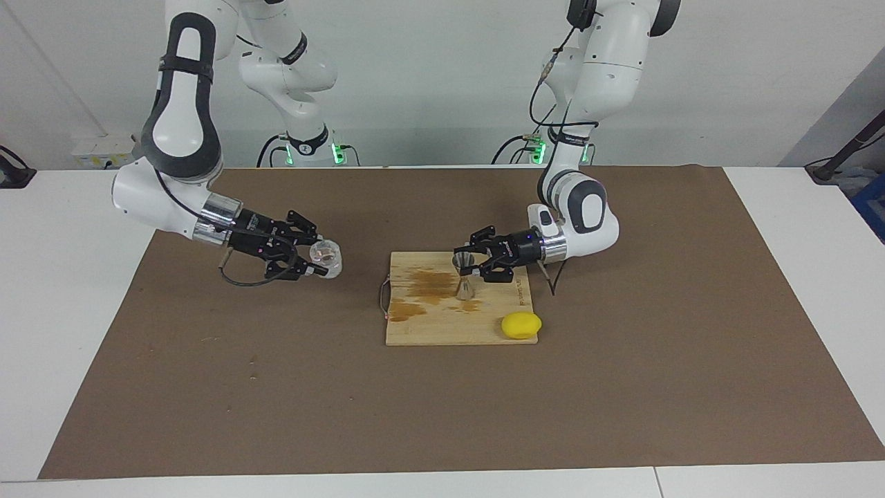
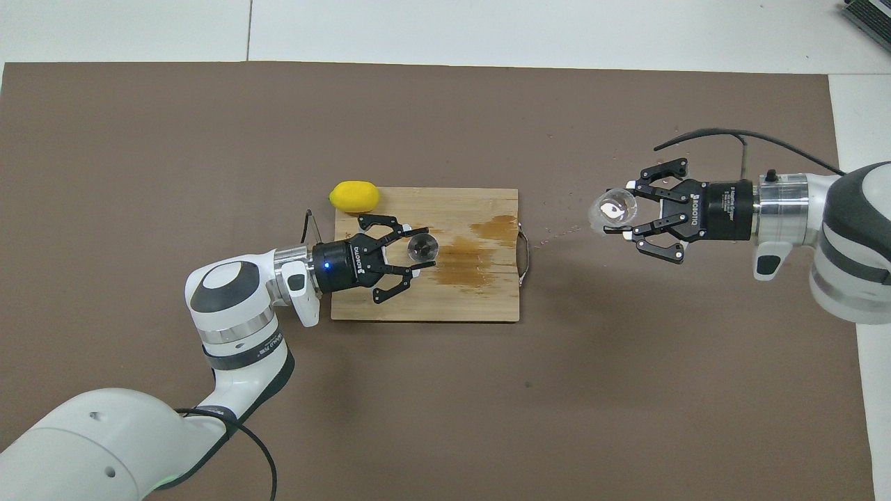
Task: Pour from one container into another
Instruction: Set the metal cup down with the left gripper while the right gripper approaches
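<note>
The upright silver jigger (image 2: 422, 248) would stay standing, its foot at the wooden board's surface, so my left gripper should open now.
The small silver jigger (image 1: 464, 277) (image 2: 421, 247) stands upright over the wooden cutting board (image 1: 429, 325) (image 2: 431, 299), its foot at the board's surface. My left gripper (image 1: 467, 265) (image 2: 420, 249) is shut on its upper cone from the left arm's end. The clear glass cup (image 1: 326, 257) (image 2: 612, 210) hangs above the brown mat, off the board toward the right arm's end. My right gripper (image 1: 319, 261) (image 2: 617, 212) is shut on it, and the cup's mouth faces roughly upward.
Brown wet stains (image 2: 463, 254) mark the board, and its wire handle (image 2: 524, 259) points toward the right arm's end. A yellow lemon (image 1: 521, 325) (image 2: 355, 196) lies at the board's corner farthest from the robots, at the left arm's end. The brown mat (image 2: 445, 390) covers the table.
</note>
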You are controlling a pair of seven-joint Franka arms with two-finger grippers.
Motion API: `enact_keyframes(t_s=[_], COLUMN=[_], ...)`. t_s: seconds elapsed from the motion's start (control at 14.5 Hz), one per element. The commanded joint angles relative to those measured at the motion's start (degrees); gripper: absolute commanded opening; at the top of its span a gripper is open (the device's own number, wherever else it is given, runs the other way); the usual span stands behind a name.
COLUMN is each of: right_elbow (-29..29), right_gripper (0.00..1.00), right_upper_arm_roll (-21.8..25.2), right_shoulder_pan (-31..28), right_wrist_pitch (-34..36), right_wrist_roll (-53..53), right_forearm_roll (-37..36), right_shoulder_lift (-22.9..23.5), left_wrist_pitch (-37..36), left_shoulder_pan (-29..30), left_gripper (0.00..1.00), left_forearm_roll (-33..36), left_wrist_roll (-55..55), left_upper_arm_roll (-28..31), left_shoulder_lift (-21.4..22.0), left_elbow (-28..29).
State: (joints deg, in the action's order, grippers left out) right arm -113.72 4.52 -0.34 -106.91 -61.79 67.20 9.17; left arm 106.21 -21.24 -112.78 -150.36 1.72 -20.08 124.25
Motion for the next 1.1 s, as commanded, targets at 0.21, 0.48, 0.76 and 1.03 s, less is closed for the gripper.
enact_keyframes(t_s=[0.21,0.48,0.76,1.03], right_elbow=[-1.07,-0.89,-0.63,-0.45], right_gripper=[0.0,0.0,0.0,0.0], right_upper_arm_roll=[-0.39,-0.3,-0.3,0.05], right_shoulder_pan=[0.26,1.4,2.72,4.82], right_wrist_pitch=[-1.37,-1.98,-2.86,-3.56], right_wrist_roll=[-0.78,-1.48,-2.98,-4.91], right_forearm_roll=[0.04,0.04,0.04,0.12], right_shoulder_lift=[-1.17,-1.35,-1.35,-1.52], left_wrist_pitch=[1.11,2.16,2.08,0.24], left_shoulder_pan=[-0.56,-0.55,-0.03,2.77], left_gripper=[0.37,1.0,1.0,1.0], left_forearm_roll=[-1.48,-1.56,-1.57,-0.69], left_wrist_roll=[-2.75,-2.75,-2.31,-1.08], left_upper_arm_roll=[0.66,0.57,0.57,0.66], left_shoulder_lift=[-1.28,-1.36,-1.28,-0.49], left_elbow=[-0.59,-0.41,-0.59,-0.94])
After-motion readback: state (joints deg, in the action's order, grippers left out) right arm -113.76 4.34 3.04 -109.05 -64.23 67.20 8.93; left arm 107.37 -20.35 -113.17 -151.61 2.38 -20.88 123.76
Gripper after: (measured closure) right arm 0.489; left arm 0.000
